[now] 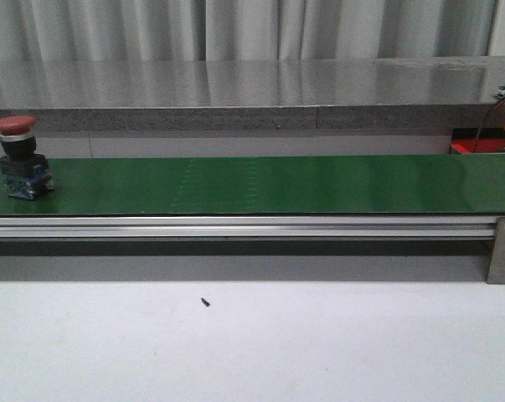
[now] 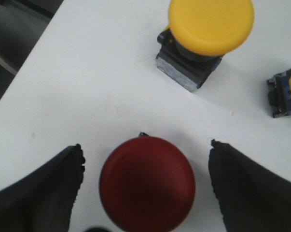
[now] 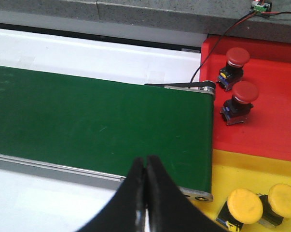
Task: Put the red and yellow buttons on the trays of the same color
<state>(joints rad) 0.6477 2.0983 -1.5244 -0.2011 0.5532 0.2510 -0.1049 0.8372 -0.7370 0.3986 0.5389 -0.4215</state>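
I should close my left gripper now. The red button (image 2: 147,184) stands between both fingers above the white surface, so my fingers would hold it.
My left gripper (image 2: 145,145) is open over a white surface, and a red button (image 2: 146,182) stands between its fingers without touching them. A yellow button (image 2: 208,34) stands just beyond it. Another red button (image 1: 16,155) sits upright at the far left of the green belt (image 1: 260,184). My right gripper (image 3: 146,159) is shut on nothing, above the belt's near edge (image 3: 87,121). Past the belt's end, the red tray (image 3: 275,121) holds two red buttons (image 3: 234,60) (image 3: 242,99). The yellow tray (image 3: 232,174) holds two yellow buttons (image 3: 244,208) (image 3: 283,200).
A small button part with a yellow spot (image 2: 286,94) lies to one side of the yellow button. A dark wire (image 3: 222,36) runs from a grey ledge (image 1: 235,92) down to the belt's end. The belt's metal rail (image 1: 235,226) borders the white table (image 1: 252,343).
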